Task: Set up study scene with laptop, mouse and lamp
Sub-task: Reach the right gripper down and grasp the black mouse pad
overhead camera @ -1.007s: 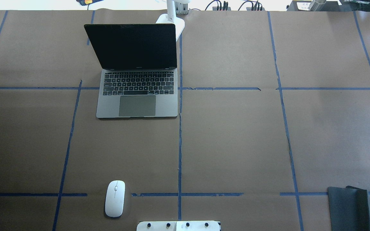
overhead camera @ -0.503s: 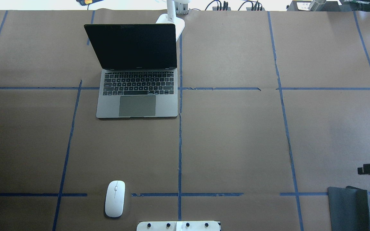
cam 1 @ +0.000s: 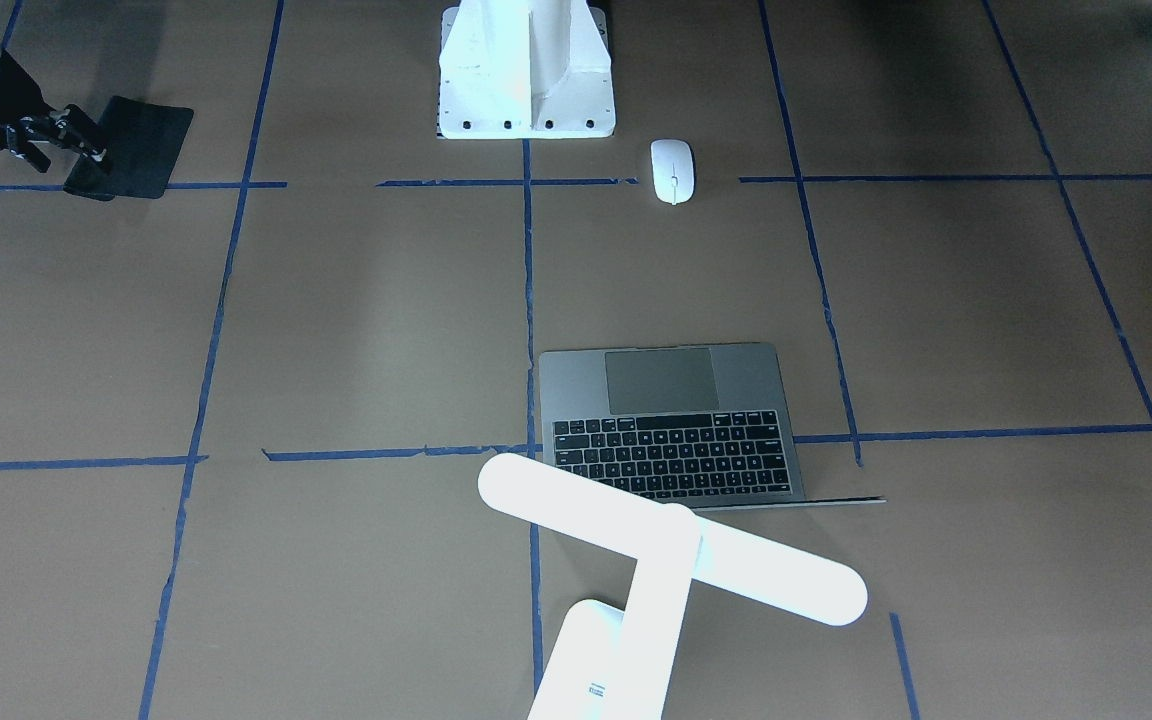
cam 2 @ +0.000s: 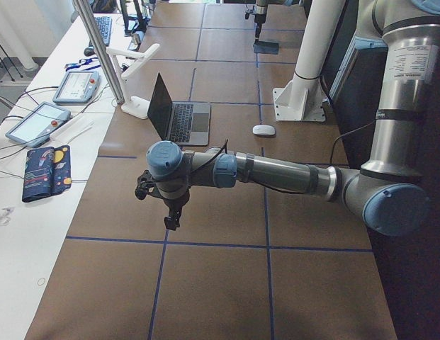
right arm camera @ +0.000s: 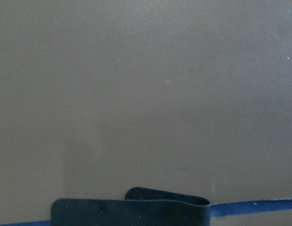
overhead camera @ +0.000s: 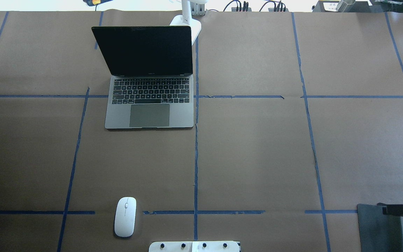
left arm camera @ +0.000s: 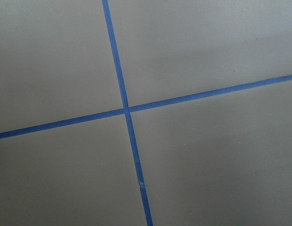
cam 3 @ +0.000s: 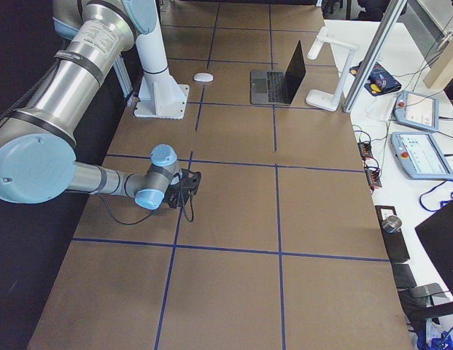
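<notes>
My right gripper grabs the black mouse pad by its folded edge (cam 1: 110, 194) (right arm camera: 136, 203) next. That sets the mouse's place in the study scene.
The grey laptop (overhead camera: 149, 105) stands open at the far left-centre in the top view, and right of centre on the near side in the front view (cam 1: 676, 425). The white mouse (overhead camera: 125, 217) lies near the robot's base, left of centre, but right of centre in the front view (cam 1: 672, 170). The white T-shaped lamp (cam 1: 671, 550) stands behind the laptop; only its base (overhead camera: 187, 22) shows overhead. My right gripper (overhead camera: 383, 209) is low over the far edge of a black mouse pad (overhead camera: 373, 227), fingers apart, holding nothing. My left gripper (cam 2: 170, 212) hangs over bare table left of the laptop; I cannot tell whether it is open.
The white bolt-holed pedestal (cam 1: 526, 80) stands at the robot's side, beside the mouse. The mouse pad (cam 1: 141, 135) has one edge folded up, as the right wrist view (right arm camera: 131, 212) shows. Blue tape lines (left arm camera: 124, 110) cross the brown table. Cables and devices lie beyond the far edge.
My right gripper has come in from the right edge and moved toward the robot, down to the mouse pad. Laptop, mouse and lamp have not moved.
</notes>
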